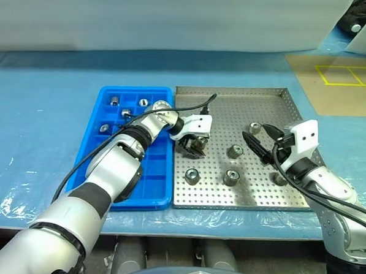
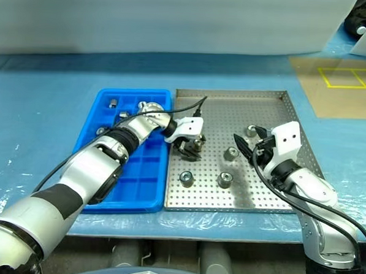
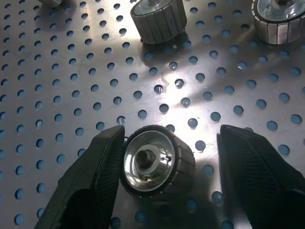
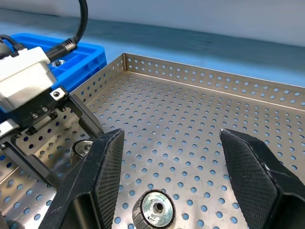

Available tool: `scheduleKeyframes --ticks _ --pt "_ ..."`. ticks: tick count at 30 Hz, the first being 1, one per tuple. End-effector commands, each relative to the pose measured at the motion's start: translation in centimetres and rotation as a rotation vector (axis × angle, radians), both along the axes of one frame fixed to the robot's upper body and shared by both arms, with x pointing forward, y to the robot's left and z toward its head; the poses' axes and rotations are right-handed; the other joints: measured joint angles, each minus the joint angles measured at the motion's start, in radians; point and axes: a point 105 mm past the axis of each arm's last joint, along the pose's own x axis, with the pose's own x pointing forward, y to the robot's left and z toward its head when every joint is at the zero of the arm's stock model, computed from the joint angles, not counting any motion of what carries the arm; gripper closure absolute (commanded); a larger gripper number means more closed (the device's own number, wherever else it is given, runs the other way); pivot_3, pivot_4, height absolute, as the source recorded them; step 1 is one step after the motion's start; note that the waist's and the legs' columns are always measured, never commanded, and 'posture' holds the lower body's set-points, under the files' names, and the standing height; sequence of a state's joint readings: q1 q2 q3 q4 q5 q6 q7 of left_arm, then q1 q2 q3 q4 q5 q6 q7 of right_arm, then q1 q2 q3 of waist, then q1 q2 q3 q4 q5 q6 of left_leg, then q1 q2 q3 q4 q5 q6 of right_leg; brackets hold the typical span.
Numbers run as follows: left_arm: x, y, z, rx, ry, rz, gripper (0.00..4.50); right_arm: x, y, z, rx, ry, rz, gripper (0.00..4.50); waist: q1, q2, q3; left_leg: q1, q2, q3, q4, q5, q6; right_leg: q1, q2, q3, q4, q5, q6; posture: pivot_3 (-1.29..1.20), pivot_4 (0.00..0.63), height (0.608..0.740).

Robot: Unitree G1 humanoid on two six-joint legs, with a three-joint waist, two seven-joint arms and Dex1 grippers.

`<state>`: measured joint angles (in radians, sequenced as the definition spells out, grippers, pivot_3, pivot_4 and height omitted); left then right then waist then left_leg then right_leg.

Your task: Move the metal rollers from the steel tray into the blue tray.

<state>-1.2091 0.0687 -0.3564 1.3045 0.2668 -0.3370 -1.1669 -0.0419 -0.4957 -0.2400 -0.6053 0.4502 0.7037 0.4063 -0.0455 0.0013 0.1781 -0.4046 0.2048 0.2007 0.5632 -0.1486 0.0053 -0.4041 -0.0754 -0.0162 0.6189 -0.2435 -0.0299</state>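
Observation:
My left gripper's fingers surround the metal roller [image 3: 156,161] and should close.
The steel tray [image 1: 295,112] lies right of the blue tray [image 1: 155,197]. Several metal rollers [image 1: 231,176] stand on its perforated floor, and several more rollers [image 1: 126,113] sit in the blue tray's far compartments. My left gripper [image 1: 193,148] reaches down near the steel tray's left side. In the left wrist view it is open around one roller [image 3: 152,162]: one finger [image 3: 95,181] touches the roller, the other stands apart. My right gripper [image 1: 260,137] hovers open and empty above the tray's right half, over a roller [image 4: 153,208].
Both trays rest on a light blue table covering [image 1: 43,117]. A black cable [image 1: 203,104] from my left wrist arcs over the steel tray's far left part. A brown patch with yellow lines [image 1: 349,75] lies at the far right.

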Motion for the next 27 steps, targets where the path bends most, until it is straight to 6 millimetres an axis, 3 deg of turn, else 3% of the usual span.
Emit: scheduleKeyframes --ticks 1,5,17,20,23,27 --pt "0.4 0.0 -0.4 0.019 -0.015 0.036 1.13 -1.0 1.6 0.2 -0.011 -0.002 0.080 1.19 0.000 0.000 0.000 0.000 0.000 0.000 0.000 0.000 0.000 0.000 0.000 0.000 0.000 0.000 0.000 -0.62 0.150 0.740" --pt "0.3 0.0 -0.9 0.034 -0.009 0.052 1.13 -2.8 2.6 -1.4 -0.044 0.093 0.181 1.19 0.000 0.000 0.000 0.000 0.000 -0.001 0.000 0.000 0.001 0.002 0.000 0.000 -0.002 0.000 0.000 -0.62 0.150 0.740" --pt "0.4 0.3 -1.0 0.013 0.008 0.073 1.13 -3.1 2.6 -1.7 -0.083 0.118 0.202 1.19 -0.009 0.000 0.000 0.001 0.000 -0.003 0.002 -0.003 0.000 0.005 -0.001 0.000 -0.004 0.002 0.002 -0.62 0.150 0.740" --pt "0.0 0.5 -0.9 0.001 0.054 0.048 1.70 -3.0 2.7 -1.7 -0.088 0.114 0.197 1.15 -0.015 0.000 0.000 0.001 0.000 -0.004 0.002 -0.003 0.001 0.005 -0.001 0.000 -0.005 0.002 0.002 -0.61 0.150 0.740" --pt "-0.1 0.7 -1.2 0.021 0.051 0.043 2.65 -2.7 2.6 -1.7 -0.089 0.105 0.185 1.15 -0.023 0.000 0.000 0.001 0.000 -0.004 0.002 -0.003 0.002 0.005 -0.001 0.000 -0.006 0.002 0.002 -0.61 0.150 0.740" --pt "0.3 0.9 -1.3 0.032 0.028 0.063 2.76 -2.5 2.5 -1.7 -0.094 0.102 0.179 1.15 -0.025 0.001 0.000 0.001 0.000 -0.004 0.001 -0.003 0.003 0.005 -0.001 -0.001 -0.007 0.002 0.002 -0.61 0.150 0.740"
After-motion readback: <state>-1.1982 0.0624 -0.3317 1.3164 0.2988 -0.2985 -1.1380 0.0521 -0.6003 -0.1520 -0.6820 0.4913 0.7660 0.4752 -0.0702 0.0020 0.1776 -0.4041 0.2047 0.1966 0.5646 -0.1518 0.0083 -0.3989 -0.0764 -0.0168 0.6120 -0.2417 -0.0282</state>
